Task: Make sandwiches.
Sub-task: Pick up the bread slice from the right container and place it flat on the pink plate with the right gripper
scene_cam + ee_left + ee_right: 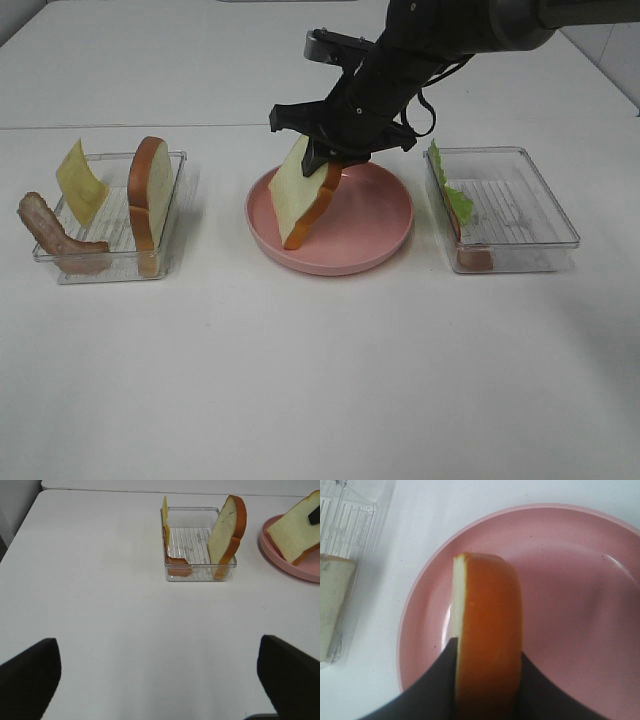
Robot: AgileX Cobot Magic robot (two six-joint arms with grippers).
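Observation:
I can open my right gripper now and the slice would lie on the plate, because the bread slice's lower corner (294, 242) touches the pink plate inside its rim (360, 225).
My right gripper (325, 160) is shut on a white bread slice with orange-brown crust (300, 195), holding it tilted on edge over the round pink plate (385, 250), its lower corner down at the plate. In the right wrist view both fingers (430, 690) clamp that slice (487, 610). The left clear tray (110, 270) holds a second bread slice (150, 190), a yellow cheese square (80, 180) and a brown meat strip (50, 230). Green lettuce (452, 195) leans in the right tray (520, 210). My left gripper (160, 690) hovers open over bare table, short of its tray (200, 575).
A small red-brown piece (475, 260) lies at the right tray's front corner. White table (320, 380) stretches in front of the plate and trays. The dark right arm (450, 30) reaches in from the upper right above the plate.

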